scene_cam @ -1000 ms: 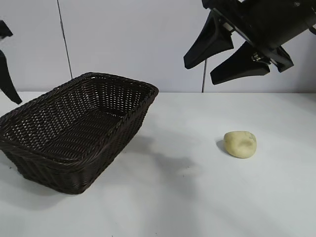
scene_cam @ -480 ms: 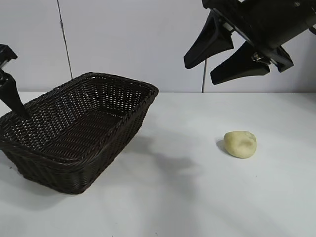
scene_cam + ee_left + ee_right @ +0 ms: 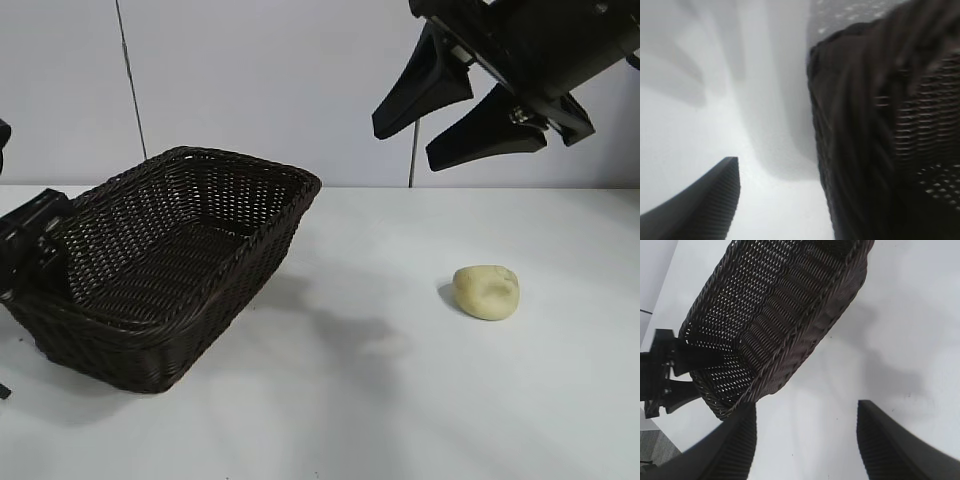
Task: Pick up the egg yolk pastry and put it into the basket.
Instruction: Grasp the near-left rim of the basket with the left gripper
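Note:
The basket's body (image 3: 170, 260) is too wide for the fingers to take, so my left gripper will next grab the basket at its narrow braided rim (image 3: 48, 308).
The egg yolk pastry (image 3: 486, 291), a pale yellow dough ball, lies on the white table at the right. It does not show in either wrist view. The dark brown wicker basket (image 3: 268, 238) stands at the left and holds nothing. My right gripper (image 3: 405, 147) hangs open and empty high above the table, up and left of the pastry; its wrist view (image 3: 806, 410) looks down on the basket (image 3: 812, 320). My left gripper (image 3: 30, 252) is low at the basket's left end, open across the rim (image 3: 865, 125). One finger (image 3: 705, 200) is outside the wall; the other is hidden.
The white table (image 3: 400, 400) runs back to a pale wall with a thin vertical seam. Bare table lies between the basket and the pastry. The left arm also shows in the right wrist view (image 3: 665, 375) at the basket's end.
My left gripper has come down from the left edge of the view to the basket's left end. The right gripper and the pastry have not moved.

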`<state>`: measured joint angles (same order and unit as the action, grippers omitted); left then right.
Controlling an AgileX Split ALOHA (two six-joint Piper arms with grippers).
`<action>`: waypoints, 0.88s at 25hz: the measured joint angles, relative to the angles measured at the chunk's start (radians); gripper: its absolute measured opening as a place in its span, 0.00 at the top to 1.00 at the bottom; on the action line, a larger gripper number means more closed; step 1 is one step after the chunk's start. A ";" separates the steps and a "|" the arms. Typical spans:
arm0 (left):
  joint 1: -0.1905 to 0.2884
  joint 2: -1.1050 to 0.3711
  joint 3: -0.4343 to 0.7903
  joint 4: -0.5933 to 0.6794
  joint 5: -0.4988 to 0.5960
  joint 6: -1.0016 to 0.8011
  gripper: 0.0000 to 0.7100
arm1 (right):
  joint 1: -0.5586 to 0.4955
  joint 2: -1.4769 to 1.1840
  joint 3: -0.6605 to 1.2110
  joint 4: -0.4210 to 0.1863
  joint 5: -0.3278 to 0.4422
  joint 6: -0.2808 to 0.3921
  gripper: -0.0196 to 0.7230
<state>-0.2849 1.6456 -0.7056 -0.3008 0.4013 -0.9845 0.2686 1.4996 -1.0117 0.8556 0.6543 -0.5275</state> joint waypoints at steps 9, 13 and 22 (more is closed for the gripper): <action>0.000 0.001 -0.009 -0.011 -0.040 0.002 0.86 | 0.000 0.000 0.000 0.000 -0.003 0.000 0.39; 0.000 0.001 -0.029 -0.010 -0.006 0.005 0.86 | 0.000 0.000 0.000 0.000 -0.003 0.000 0.39; 0.001 0.014 -0.283 0.009 0.269 0.417 0.86 | 0.000 0.000 0.000 0.000 -0.003 0.000 0.39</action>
<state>-0.2839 1.6595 -0.9883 -0.2916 0.6708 -0.5676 0.2686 1.4996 -1.0117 0.8560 0.6517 -0.5275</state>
